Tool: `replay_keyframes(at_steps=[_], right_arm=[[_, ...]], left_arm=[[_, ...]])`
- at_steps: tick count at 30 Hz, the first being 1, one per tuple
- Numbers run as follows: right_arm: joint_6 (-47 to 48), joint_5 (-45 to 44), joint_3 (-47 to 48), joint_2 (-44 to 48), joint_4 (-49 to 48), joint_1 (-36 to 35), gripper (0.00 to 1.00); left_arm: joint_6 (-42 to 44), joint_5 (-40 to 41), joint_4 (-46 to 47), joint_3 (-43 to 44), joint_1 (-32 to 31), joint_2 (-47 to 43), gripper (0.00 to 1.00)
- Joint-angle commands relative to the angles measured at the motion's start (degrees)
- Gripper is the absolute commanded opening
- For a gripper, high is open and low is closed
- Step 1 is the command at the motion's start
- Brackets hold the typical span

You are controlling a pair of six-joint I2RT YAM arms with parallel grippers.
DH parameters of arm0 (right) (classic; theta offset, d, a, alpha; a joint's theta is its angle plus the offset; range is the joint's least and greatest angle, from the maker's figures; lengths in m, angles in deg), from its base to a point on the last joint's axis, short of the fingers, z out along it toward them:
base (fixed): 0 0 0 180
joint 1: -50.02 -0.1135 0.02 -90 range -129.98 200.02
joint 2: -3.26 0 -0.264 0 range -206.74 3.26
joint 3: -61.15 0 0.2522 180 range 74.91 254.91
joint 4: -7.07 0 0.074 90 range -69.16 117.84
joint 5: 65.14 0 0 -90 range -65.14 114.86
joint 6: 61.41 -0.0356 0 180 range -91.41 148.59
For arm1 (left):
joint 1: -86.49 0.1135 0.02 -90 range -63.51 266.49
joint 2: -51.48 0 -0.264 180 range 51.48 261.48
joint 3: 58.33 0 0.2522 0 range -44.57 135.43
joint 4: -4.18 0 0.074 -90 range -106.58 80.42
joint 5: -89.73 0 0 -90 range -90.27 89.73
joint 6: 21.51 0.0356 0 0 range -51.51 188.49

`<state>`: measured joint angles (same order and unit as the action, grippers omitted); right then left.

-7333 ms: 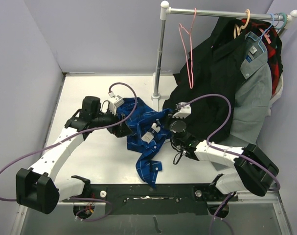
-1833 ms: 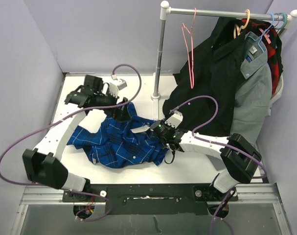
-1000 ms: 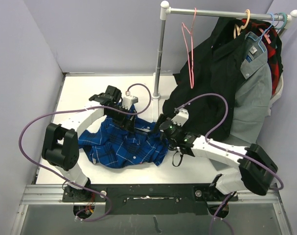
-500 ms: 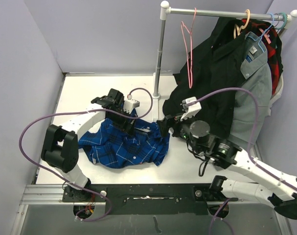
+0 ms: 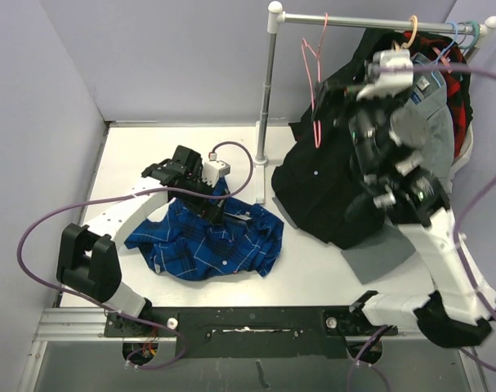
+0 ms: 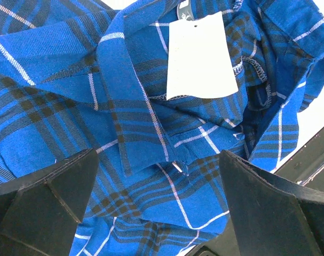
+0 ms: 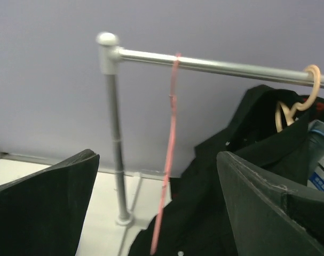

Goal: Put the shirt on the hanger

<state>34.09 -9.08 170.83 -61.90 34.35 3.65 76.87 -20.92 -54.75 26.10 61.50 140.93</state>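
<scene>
I need to grab the pink hanger by its near end (image 5: 317, 137) (image 7: 155, 241) next with my right gripper, so I can take it off the rail and put its free far end into the shirt.
The royal-blue plaid shirt (image 5: 207, 243) lies crumpled on the table, and it fills the left wrist view with its collar (image 6: 124, 101) and white label (image 6: 202, 53) up. My left gripper (image 5: 221, 211) hovers open just above the collar area, one finger on each side and nothing held (image 6: 159, 205). The pink hanger (image 5: 314, 90) hangs from the rail by its hook. My right gripper (image 5: 351, 114) is raised beside it, open and empty. In the right wrist view the hanger (image 7: 170, 149) hangs edge-on ahead, between the fingers (image 7: 156, 213) and apart from them.
The metal rail (image 5: 354, 20) stands on a pole (image 5: 265, 98) with its base at the table's back. A black garment (image 5: 337, 180), a grey shirt (image 5: 427, 139), a red-black plaid garment (image 5: 458, 69) and a cream hanger (image 5: 411, 33) hang at the right. Purple walls enclose the table.
My right arm has swung up from the shirt's right edge to the rail, near the pink hanger. The left gripper has stayed over the collar. The shirt lies more spread out than before.
</scene>
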Motion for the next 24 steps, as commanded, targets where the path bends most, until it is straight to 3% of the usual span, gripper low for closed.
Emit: replay_keyframes(at_steps=[1,6,10,24], right_arm=[[-13.51,21.34,11.51,-10.88,17.18,20.23,0.98],[-15.25,27.62,22.59,-23.25,22.19,23.84,0.98],[-16.39,30.37,24.01,-26.89,21.19,24.44,0.98],[-16.93,26.44,13.24,-28.93,16.28,26.59,0.98]], left_arm=[[0.61,0.32,2.97,-0.12,-0.03,-4.93,0.98],[0.76,1.0,3.6,-1.02,0.1,-6.24,0.98],[0.45,2.49,5.19,-2.42,0.36,-7.69,0.98],[0.4,0.97,6.12,-4.66,1.02,-9.51,0.98]])
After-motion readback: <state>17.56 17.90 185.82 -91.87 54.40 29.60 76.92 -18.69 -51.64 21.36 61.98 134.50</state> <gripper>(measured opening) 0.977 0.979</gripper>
